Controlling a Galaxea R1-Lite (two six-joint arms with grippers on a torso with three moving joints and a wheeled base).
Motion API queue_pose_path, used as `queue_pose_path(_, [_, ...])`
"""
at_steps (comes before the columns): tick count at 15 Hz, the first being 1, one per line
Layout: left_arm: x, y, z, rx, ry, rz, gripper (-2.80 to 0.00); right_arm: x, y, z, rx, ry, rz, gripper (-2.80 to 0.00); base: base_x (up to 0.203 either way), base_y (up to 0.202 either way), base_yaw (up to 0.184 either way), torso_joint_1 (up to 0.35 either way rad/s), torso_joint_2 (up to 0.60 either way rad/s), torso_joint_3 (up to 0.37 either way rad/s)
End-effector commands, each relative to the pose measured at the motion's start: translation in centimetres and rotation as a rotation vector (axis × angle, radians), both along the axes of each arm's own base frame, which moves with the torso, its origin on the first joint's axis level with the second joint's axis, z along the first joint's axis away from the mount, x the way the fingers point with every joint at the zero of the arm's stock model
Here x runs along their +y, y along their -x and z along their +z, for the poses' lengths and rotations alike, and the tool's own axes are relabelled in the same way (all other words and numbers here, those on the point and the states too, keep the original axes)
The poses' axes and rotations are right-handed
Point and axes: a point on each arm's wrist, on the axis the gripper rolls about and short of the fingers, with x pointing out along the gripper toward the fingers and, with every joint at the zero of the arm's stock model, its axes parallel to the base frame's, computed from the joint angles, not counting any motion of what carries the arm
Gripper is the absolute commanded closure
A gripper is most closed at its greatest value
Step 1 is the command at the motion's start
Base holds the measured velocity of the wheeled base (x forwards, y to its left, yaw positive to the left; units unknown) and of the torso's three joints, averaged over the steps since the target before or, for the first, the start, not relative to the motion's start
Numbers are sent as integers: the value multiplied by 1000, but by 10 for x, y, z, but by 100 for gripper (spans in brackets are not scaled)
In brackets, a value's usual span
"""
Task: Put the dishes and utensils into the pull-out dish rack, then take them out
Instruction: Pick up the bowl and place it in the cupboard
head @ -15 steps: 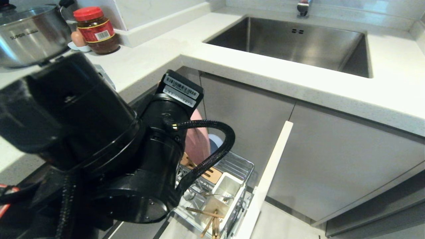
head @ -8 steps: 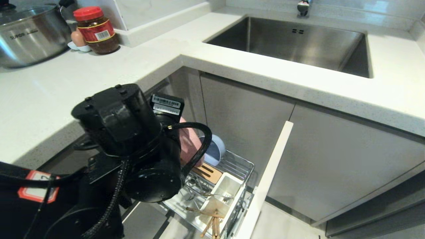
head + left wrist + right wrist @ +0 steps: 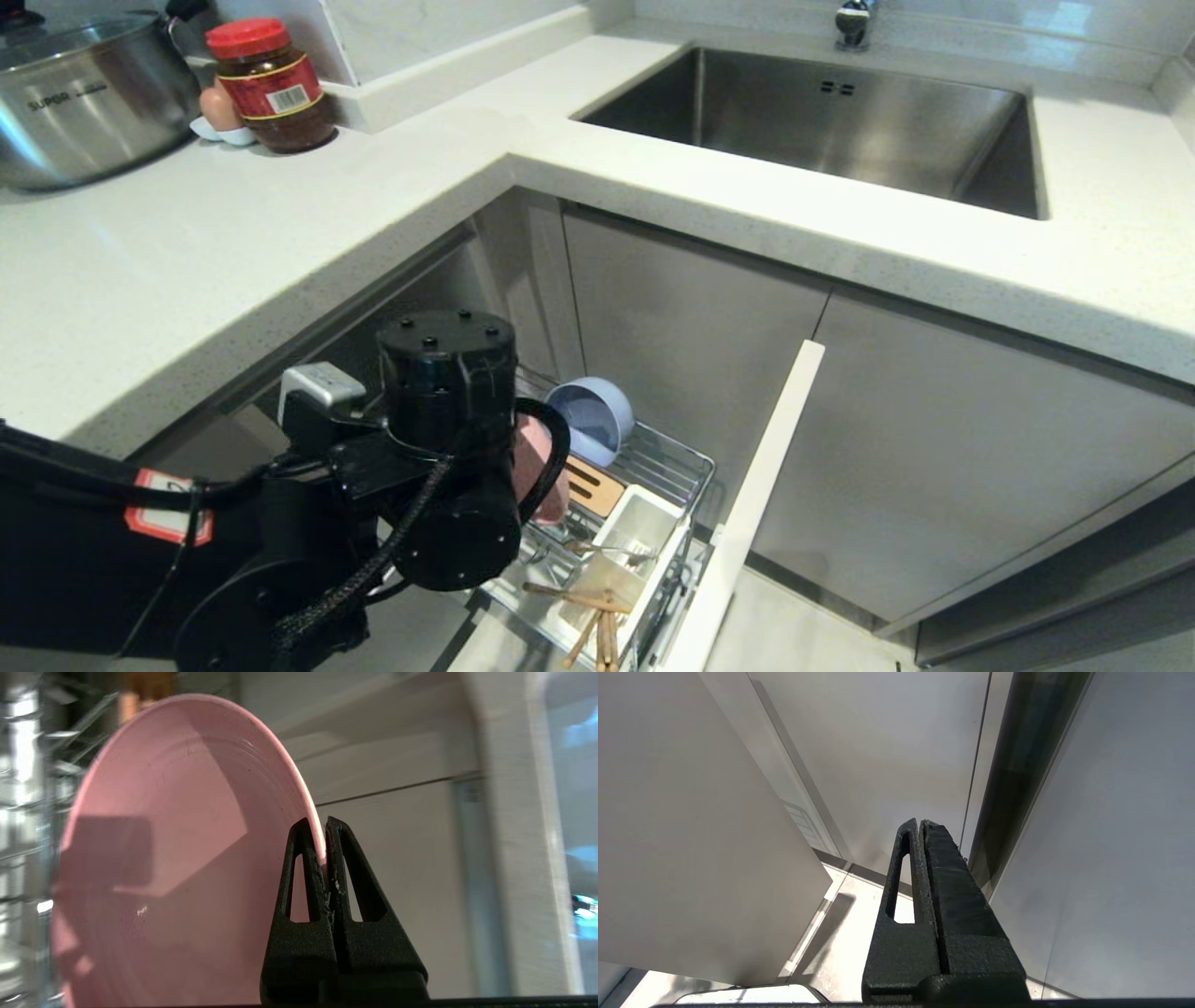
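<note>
The pink plate's far edge [image 3: 72, 829] is in front of the chrome wires, so my left gripper must lower the pink plate before releasing.
My left gripper [image 3: 323, 826] is shut on the rim of the pink plate [image 3: 177, 858], which stands on edge. In the head view the left arm hides most of the pink plate [image 3: 540, 471], held low over the pull-out dish rack [image 3: 686, 471]. The pale-blue bowl [image 3: 590, 417] stands on edge at the rack's back. Wooden chopsticks [image 3: 588, 621] lean in a white utensil cup. A slim silver utensil [image 3: 611, 551] lies across the neighbouring cup. My right gripper [image 3: 920, 823] is shut on nothing, parked beside cabinet panels, outside the head view.
The rack's narrow white front panel [image 3: 747, 504] stands out from the grey cabinets. On the white counter [image 3: 280, 215] are a steel pot [image 3: 84, 93], a red-lidded jar [image 3: 273, 84] and an egg [image 3: 219, 107]. The steel sink [image 3: 840, 121] lies at the back right.
My left arm has come down from counter height to the rack with the pink plate in its grip, and the wrist has rolled. The blue bowl has come into sight behind it.
</note>
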Motion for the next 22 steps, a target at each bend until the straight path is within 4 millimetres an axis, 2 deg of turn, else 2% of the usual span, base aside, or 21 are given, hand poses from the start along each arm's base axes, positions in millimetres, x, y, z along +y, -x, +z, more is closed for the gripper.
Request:
queue_pose_path(1, [2, -1, -9, 27, 22, 20, 0, 0, 0, 0, -3, -1, 0, 0, 0, 0, 0, 0, 0, 0])
queue_pose_path(7, [3, -3, -15, 42, 26, 15, 0, 0, 0, 0, -3, -1, 0, 0, 0, 0, 0, 0, 0, 0])
queue_pose_path(12, [0, -19, -39, 94, -26, 45, 0, 0, 0, 0, -3, -1, 0, 0, 0, 0, 0, 0, 0, 0])
queue_pose_path(17, [0, -27, -53, 124, -51, 59, 0, 0, 0, 0, -3, -1, 0, 0, 0, 0, 0, 0, 0, 0])
queue_pose_path(22, [1, -28, -53, 125, -52, 61, 0, 0, 0, 0, -3, -1, 0, 0, 0, 0, 0, 0, 0, 0])
